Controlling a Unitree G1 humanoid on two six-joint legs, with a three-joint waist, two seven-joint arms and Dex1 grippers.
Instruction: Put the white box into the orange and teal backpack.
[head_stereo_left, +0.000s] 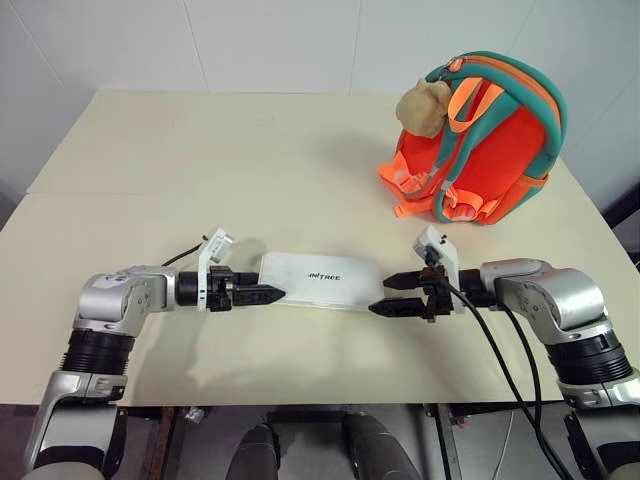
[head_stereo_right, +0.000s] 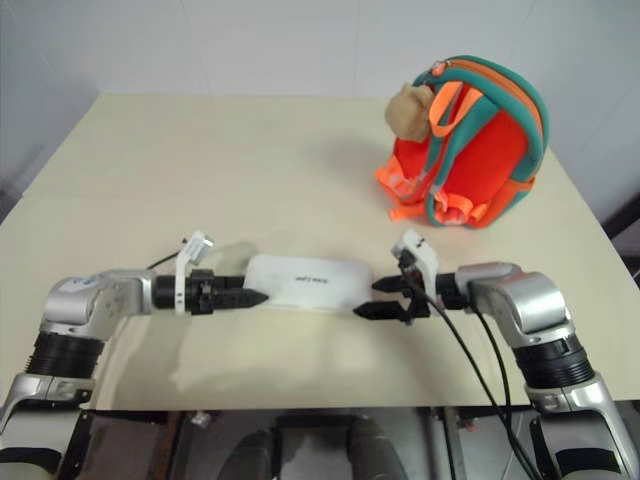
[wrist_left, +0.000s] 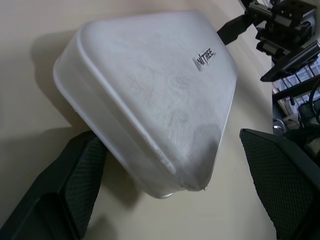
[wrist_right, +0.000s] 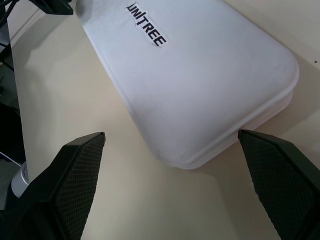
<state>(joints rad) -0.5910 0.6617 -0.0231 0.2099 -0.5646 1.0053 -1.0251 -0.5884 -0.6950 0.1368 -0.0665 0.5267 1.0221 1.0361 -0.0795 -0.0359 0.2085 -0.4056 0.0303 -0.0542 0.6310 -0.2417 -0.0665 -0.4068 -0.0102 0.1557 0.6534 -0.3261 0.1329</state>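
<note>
The bare table shows beside the near end of the white box, below the fingers, so my left gripper should go about 4 cm farther toward the box and about 1 cm lower before it closes on the box.
The white box (head_stereo_left: 322, 280) lies flat on the table near its front edge, with dark lettering on its lid. My left gripper (head_stereo_left: 272, 294) is at the box's left end, open, its fingers (wrist_left: 75, 185) on either side of that end. At the right end my right gripper (head_stereo_left: 381, 295) stands open too, and the box's corner (wrist_right: 200, 90) sits between its fingers (wrist_right: 75, 180) with gaps on both sides. The orange and teal backpack (head_stereo_left: 505, 150) stands upright at the back right, straps facing me, a tan plush toy (head_stereo_left: 426, 106) hanging at its top left.
The cream table (head_stereo_left: 200, 150) runs back to a white wall, with bare surface to the left and in the middle. Black cables (head_stereo_left: 505, 370) trail from my right wrist over the table's front edge.
</note>
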